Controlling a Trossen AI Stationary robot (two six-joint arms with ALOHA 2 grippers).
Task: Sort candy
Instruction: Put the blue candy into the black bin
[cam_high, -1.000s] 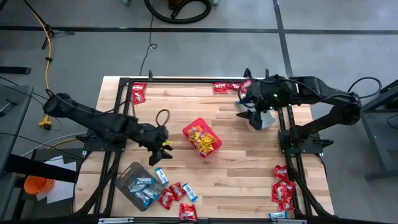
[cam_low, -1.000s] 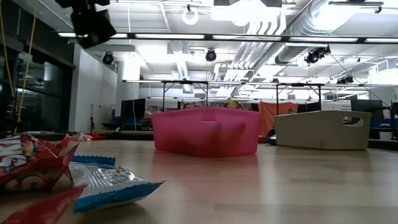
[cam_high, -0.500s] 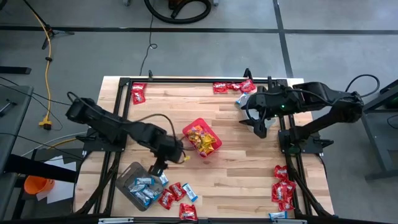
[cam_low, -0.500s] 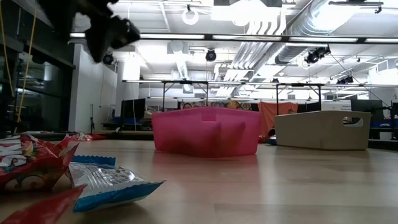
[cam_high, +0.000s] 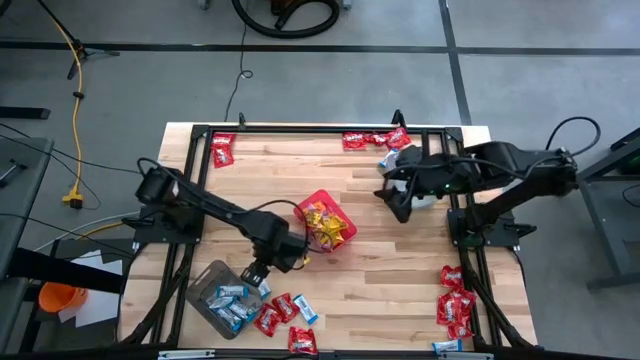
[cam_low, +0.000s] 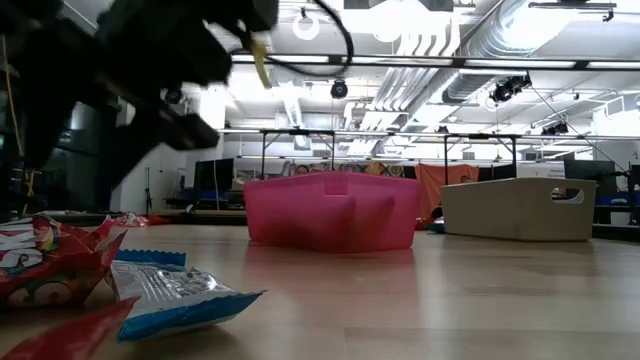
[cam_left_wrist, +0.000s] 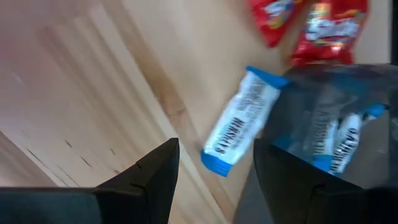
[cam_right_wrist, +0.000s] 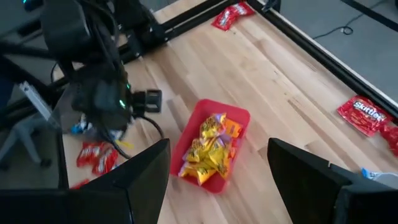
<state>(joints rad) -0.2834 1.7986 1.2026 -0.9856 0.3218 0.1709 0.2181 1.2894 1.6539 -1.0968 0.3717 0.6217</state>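
The robot's left hand should sort the packet into the black tub, so it should next grab the blue-and-white packet's blue end (cam_left_wrist: 217, 163).
My left gripper (cam_high: 260, 274) hangs open, pointing down, just above a blue-and-white candy packet (cam_left_wrist: 239, 124). The packet lies flat on the wood beside the black tub (cam_high: 222, 296). That tub holds more blue-and-white packets (cam_left_wrist: 341, 140). The fingers (cam_left_wrist: 155, 174) stand on either side of the packet's near end without touching it. Red packets (cam_high: 272, 316) lie near the tub. The red bin (cam_high: 325, 222) mid-table holds yellow candy (cam_right_wrist: 208, 146). My right gripper (cam_high: 397, 203) hovers open, high at the far right, looking down toward the red bin.
More red packets lie along the far edge (cam_high: 366, 140), at the far left corner (cam_high: 222, 151) and at the near right (cam_high: 456, 305). A grey tub (cam_low: 520, 208) sits under my right arm. The black frame rails (cam_high: 320, 128) border the table. Bare wood lies between bin and right rail.
My left gripper has come down toward the table and toward the near edge, beside the black tub. It has tipped from nearly level to pointing down and rolled about its axis. My right gripper has shifted slightly toward the table's near edge and rolled. Both stayed open.
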